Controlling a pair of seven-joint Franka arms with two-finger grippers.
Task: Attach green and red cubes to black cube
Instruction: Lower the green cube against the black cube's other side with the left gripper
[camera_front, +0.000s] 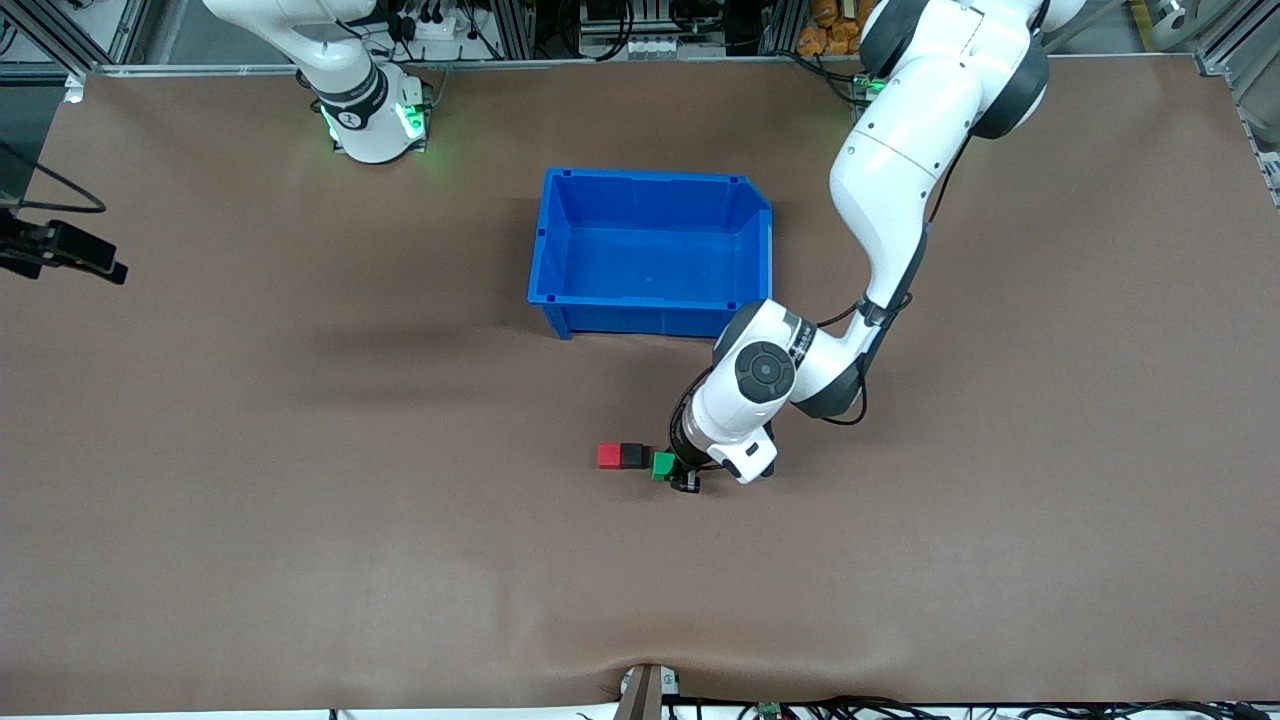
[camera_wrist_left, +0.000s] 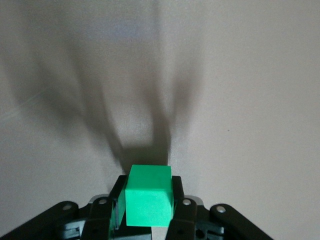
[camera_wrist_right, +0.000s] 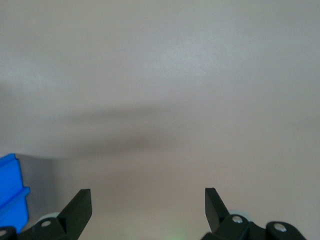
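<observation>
The green cube (camera_front: 662, 466) is offset from the black cube's side, so the left gripper needs to move about 3 cm toward the blue bin to line it up flush with the black cube before letting go.
The red cube (camera_front: 609, 456) and the black cube (camera_front: 632, 456) sit side by side on the table, touching, nearer to the front camera than the blue bin. My left gripper (camera_front: 681, 474) is shut on the green cube (camera_front: 662, 466) and holds it low over the table, right beside the black cube on the side toward the left arm's end. In the left wrist view the green cube (camera_wrist_left: 148, 202) sits between the fingers of the left gripper (camera_wrist_left: 148, 186). My right gripper (camera_wrist_right: 147, 200) is open and empty over bare table, and that arm waits.
An empty blue bin (camera_front: 560, 240) stands mid-table, farther from the front camera than the cubes; its corner shows in the right wrist view (camera_wrist_right: 11, 192). A black device (camera_front: 62, 250) juts in at the right arm's end of the table.
</observation>
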